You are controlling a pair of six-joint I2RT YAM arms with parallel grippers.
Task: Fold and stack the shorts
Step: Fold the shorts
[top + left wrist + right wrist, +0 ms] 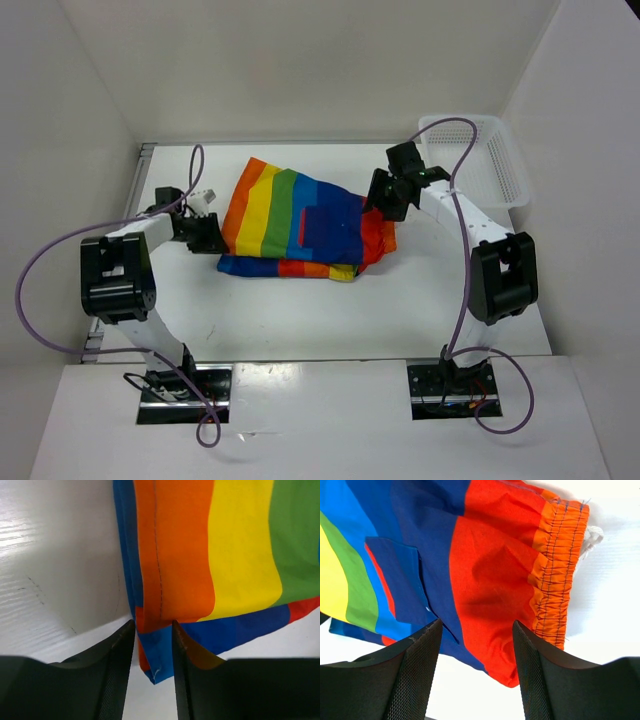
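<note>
The folded layers need to be straightened into line, so my right gripper next needs to grab the shorts point(300, 225) by the near corner of the orange waistband point(390, 245).
The rainbow-striped shorts point(300, 225) lie folded flat mid-table, dark blue patch pocket point(330, 228) on top and the orange waistband to the right. My left gripper point(210, 235) is low at their left edge. In the left wrist view it point(153, 622) stands narrowly open, with the blue and orange corner of the shorts point(160, 655) between the fingers; no grip shows. My right gripper point(385, 195) is at the shorts' right end. In the right wrist view it point(477, 622) is part open over the red part point(490, 580), beside the pocket point(400, 580) and the gathered waistband point(555, 565).
A white plastic basket point(480, 160) stands at the back right, just behind the right arm. White walls close in the table on the left, back and right. A white drawstring point(592, 535) pokes out past the waistband.
</note>
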